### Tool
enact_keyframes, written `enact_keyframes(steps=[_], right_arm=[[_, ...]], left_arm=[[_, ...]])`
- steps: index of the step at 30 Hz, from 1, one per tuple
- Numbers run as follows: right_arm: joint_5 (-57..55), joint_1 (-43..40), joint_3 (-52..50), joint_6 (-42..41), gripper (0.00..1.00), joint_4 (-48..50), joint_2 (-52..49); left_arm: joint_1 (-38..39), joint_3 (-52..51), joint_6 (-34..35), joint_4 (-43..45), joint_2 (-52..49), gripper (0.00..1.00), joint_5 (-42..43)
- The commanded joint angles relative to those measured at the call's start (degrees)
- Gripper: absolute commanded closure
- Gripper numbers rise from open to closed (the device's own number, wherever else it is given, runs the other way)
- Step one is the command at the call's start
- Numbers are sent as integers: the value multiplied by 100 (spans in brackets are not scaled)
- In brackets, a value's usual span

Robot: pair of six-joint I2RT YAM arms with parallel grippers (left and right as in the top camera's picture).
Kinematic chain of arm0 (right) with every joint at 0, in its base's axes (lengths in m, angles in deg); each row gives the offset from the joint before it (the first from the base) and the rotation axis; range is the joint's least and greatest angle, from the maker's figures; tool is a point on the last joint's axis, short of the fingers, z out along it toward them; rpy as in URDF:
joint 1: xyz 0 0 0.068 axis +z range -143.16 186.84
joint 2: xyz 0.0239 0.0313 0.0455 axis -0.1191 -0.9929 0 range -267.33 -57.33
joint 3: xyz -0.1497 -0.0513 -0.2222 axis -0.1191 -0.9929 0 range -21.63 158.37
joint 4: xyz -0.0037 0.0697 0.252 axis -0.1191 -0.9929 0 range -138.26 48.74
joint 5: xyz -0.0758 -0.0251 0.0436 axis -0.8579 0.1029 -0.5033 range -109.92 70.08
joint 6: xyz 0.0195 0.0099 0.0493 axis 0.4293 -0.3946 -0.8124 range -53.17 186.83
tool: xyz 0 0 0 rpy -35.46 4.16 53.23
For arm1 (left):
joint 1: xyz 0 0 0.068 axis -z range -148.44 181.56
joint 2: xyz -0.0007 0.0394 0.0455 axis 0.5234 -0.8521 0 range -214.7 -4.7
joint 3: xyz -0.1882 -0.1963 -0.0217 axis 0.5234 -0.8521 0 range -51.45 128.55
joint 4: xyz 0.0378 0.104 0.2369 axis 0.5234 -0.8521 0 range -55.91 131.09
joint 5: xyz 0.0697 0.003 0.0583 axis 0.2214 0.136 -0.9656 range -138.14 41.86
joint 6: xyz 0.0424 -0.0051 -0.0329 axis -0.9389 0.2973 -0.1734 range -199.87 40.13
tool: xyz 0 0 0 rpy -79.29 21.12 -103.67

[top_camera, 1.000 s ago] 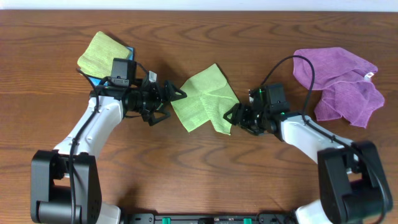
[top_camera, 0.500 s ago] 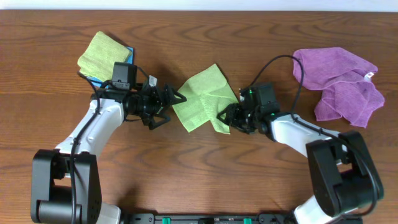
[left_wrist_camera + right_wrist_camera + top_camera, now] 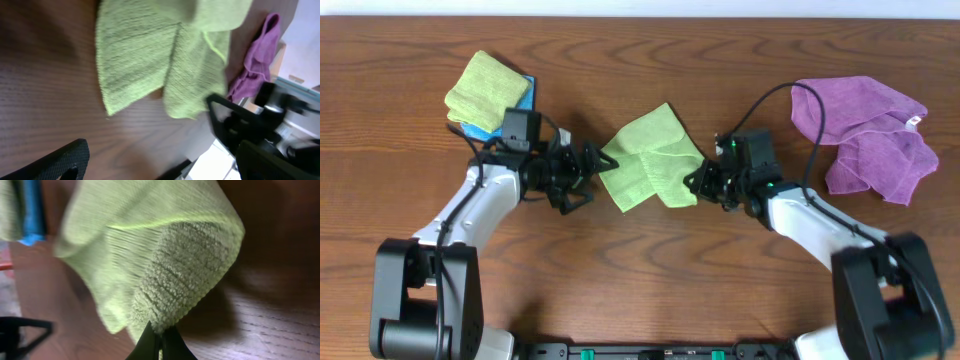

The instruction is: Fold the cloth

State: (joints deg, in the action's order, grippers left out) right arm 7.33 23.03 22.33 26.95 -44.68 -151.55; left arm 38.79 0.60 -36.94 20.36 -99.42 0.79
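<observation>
I should next use my left gripper to grab the corner of the lime-green cloth [image 3: 648, 160] beside that gripper, across from my right gripper's corner, to spread and fold the cloth.
A lime-green cloth [image 3: 648, 160] lies partly folded in the middle of the wooden table. My right gripper [image 3: 694, 184] is at its right-hand corner, shut on that corner. In the right wrist view the fingertips [image 3: 160, 342] pinch the fluffy cloth [image 3: 150, 255], which rises bunched above them. My left gripper [image 3: 596, 172] stands open just left of the cloth, with nothing between its fingers. In the left wrist view the cloth [image 3: 150, 55] lies ahead of the wide-open gripper [image 3: 165, 170], and the fingers show at the lower left and lower right.
A folded green cloth [image 3: 485, 85] rests on a blue one [image 3: 526, 95] at the back left. A crumpled purple cloth [image 3: 865, 135] lies at the back right, also seen from the left wrist as the purple cloth [image 3: 257, 55]. The right arm's cable [image 3: 790, 100] arches above the table.
My right gripper has closed on the cloth's right corner and drawn it slightly up and to the right. The left gripper stayed open and shifted only a little.
</observation>
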Motion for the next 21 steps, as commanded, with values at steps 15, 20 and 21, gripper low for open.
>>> enact_keyframes(steps=[15, 20, 21], right_arm=[[306, -37, -13, 92, 99, 2, 225], [439, -37, -11, 92, 99, 2, 225], [452, -37, -9, 92, 99, 2, 225]], left_arm=[[988, -1156, 1963, 2035, -55, 5, -1449], [1145, -1156, 2240, 2133, -138, 3, -1858], [1145, -1156, 2295, 2173, -184, 3, -1845]])
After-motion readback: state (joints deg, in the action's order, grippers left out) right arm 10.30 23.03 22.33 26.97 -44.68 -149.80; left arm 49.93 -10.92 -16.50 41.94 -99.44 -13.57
